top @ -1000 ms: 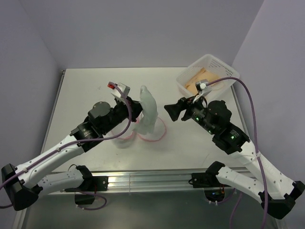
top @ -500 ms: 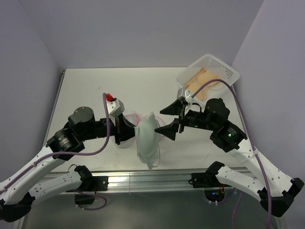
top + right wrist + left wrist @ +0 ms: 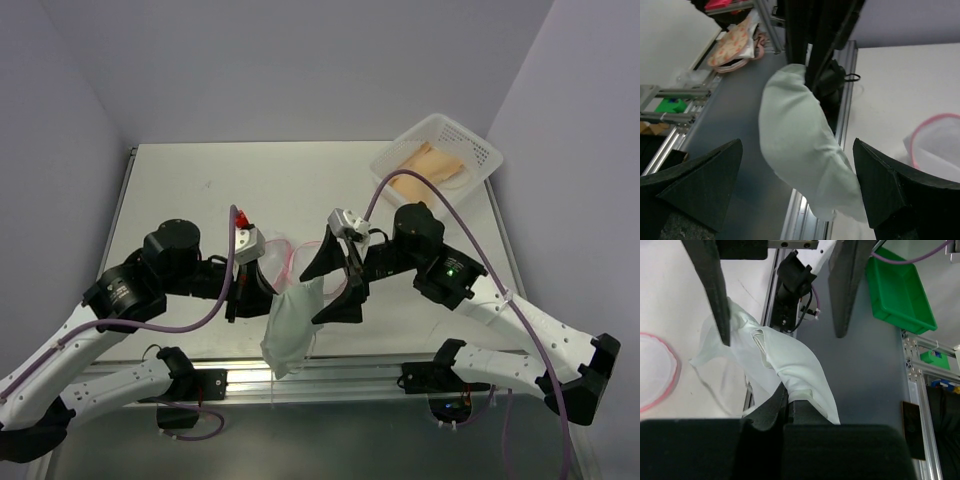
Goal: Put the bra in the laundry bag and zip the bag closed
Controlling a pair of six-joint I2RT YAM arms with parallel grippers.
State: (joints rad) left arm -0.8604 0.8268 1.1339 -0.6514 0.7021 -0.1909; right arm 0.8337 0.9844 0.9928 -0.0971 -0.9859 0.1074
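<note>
The bra's top [image 3: 309, 297] [image 3: 804, 146] is the part my right gripper will grab next. Then my left gripper can let go of the bra, and the rest will be loose to go into the laundry bag.
A pale mint bra [image 3: 290, 330] hangs over the table's near edge. My left gripper [image 3: 272, 297] is shut on its upper end; the left wrist view shows the bra [image 3: 785, 355] pinched between the closed jaws of that gripper [image 3: 786, 407]. My right gripper [image 3: 333, 280] is open, with one finger on each side of the bra's top and not touching it. In the right wrist view the bra [image 3: 805, 150] hangs between the spread fingers of that gripper [image 3: 797, 142]. The laundry bag [image 3: 287, 256], white mesh with a pink rim, lies on the table behind both grippers and also shows in the left wrist view [image 3: 660, 375] and the right wrist view [image 3: 940, 140].
A white perforated basket [image 3: 470, 140] holding a peach garment stands at the back right. The table's metal front rail [image 3: 320, 375] runs just below the hanging bra. Green bins [image 3: 895, 290] sit on the floor beyond the edge.
My left gripper has pulled the bra down toward the near edge, away from the bag. My right gripper has swung left and now straddles the bra's top, still open.
</note>
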